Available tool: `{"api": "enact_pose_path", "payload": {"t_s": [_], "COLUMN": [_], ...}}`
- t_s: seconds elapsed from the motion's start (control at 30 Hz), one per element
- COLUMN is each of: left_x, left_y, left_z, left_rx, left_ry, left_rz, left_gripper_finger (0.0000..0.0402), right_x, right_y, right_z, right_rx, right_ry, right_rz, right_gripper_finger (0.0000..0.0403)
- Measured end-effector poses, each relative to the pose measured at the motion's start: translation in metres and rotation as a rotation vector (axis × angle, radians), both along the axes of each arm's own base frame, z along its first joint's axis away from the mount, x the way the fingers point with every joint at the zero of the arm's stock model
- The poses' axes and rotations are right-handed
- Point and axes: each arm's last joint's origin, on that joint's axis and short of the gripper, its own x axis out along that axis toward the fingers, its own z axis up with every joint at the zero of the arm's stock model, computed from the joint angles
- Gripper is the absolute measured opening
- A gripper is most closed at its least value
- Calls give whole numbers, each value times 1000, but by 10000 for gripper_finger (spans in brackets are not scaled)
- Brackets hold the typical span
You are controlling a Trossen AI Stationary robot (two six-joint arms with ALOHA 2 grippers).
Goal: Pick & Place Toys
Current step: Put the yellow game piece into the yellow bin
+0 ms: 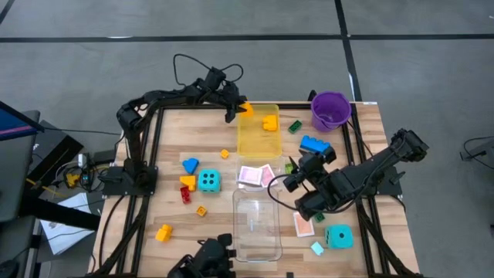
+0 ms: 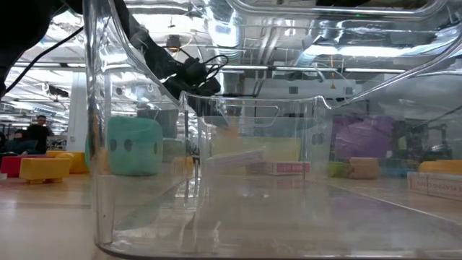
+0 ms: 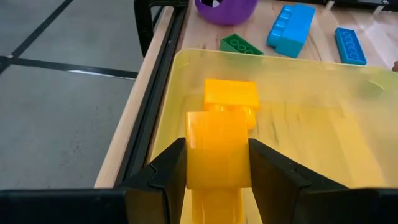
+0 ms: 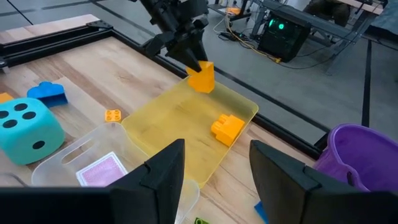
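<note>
The held orange brick [image 3: 217, 149] hangs just above the yellow tray [image 3: 298, 134] and would drop into it, so my left gripper is ready to open now.
My left gripper [image 3: 217, 163] is shut on an orange brick [image 1: 245, 109] over the far left corner of the yellow-tinted tray [image 1: 258, 143]. Another orange brick [image 3: 231, 96] lies on the tray's floor just beyond it. My right gripper [image 4: 214, 168] hangs open above the table's middle right, just right of the pink-backed cards [image 1: 255, 175], with nothing between its fingers. A cyan die [image 1: 208, 181] and small yellow, red and blue pieces [image 1: 187, 182] lie on the table at the left. My left gripper pinches the orange brick by two opposite sides [image 3: 189, 149] between its two fingers. The fingers [image 4: 185, 52] slant down at it from the table's far left. The brick [image 4: 201, 77] is lifted clear, hanging above the tray's far corner.
A purple bucket [image 1: 331, 110] stands at the far right, with a green brick [image 1: 295, 126] and a blue brick [image 1: 314, 144] near it. A clear tray [image 1: 257, 224] sits at the near middle. Another cyan die [image 1: 338, 236] and a card [image 1: 303, 224] lie near right.
</note>
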Motion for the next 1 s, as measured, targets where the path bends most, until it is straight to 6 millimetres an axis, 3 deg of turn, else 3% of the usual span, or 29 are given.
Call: {"api": "enact_pose_path", "payload": {"t_s": [0.33, 0.73, 1.0], "left_x": [1, 1, 1], "left_y": [1, 2, 2], "left_z": [1, 2, 7], "left_rx": [12, 33, 49], "left_ry": [-8, -18, -27], "left_rz": [1, 11, 13], "left_gripper_finger": [145, 189, 186], "right_x": [0, 0, 0], "right_y": [0, 0, 0], "right_z": [0, 0, 0], "right_rx": [-4, -4, -3], "right_ry": [8, 8, 9], "right_rz": [7, 7, 7], "right_gripper_finger": [173, 173, 173]}}
